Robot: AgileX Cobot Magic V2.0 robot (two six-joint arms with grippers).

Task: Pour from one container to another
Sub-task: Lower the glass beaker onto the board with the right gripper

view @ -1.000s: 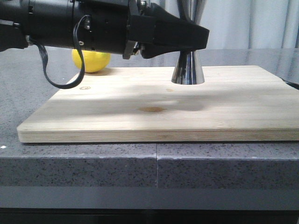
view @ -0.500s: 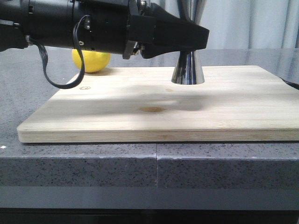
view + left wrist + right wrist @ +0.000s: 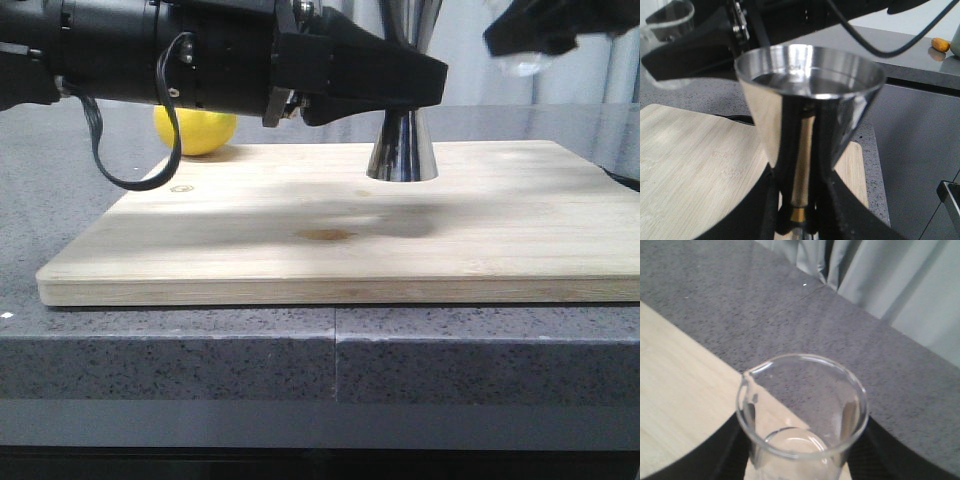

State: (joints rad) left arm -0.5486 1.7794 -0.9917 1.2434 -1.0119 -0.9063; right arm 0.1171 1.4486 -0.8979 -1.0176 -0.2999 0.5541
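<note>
My right gripper holds the beaker and needs to keep holding it, because the glass beaker's base [image 3: 522, 70] is still high above the wooden board in the front view. I should lower the beaker about 7 cm first, and only then let go.
The steel jigger [image 3: 402, 150] is held upright in the air above the wooden board [image 3: 350, 230]. My left gripper [image 3: 420, 85] is shut on the jigger's narrow waist. In the left wrist view its black fingers [image 3: 772, 205] press either side of the gold band [image 3: 798, 214] under the wide cup [image 3: 810, 95]. My right gripper [image 3: 535, 30] hangs high at the upper right, shut on the clear glass beaker [image 3: 525, 66]. The beaker [image 3: 802, 405] sits upright between the right fingers [image 3: 727, 450], lip up. It also shows beyond the jigger.
A yellow lemon [image 3: 195, 130] lies on the grey stone counter [image 3: 200, 350] behind the board's left corner. The counter's front edge runs just in front of the board. Grey curtains [image 3: 900, 285] hang behind. A small orange thing [image 3: 940, 44] lies far off on another surface.
My right gripper with the beaker has come into the front view at the upper right. The left arm and the jigger have not moved.
</note>
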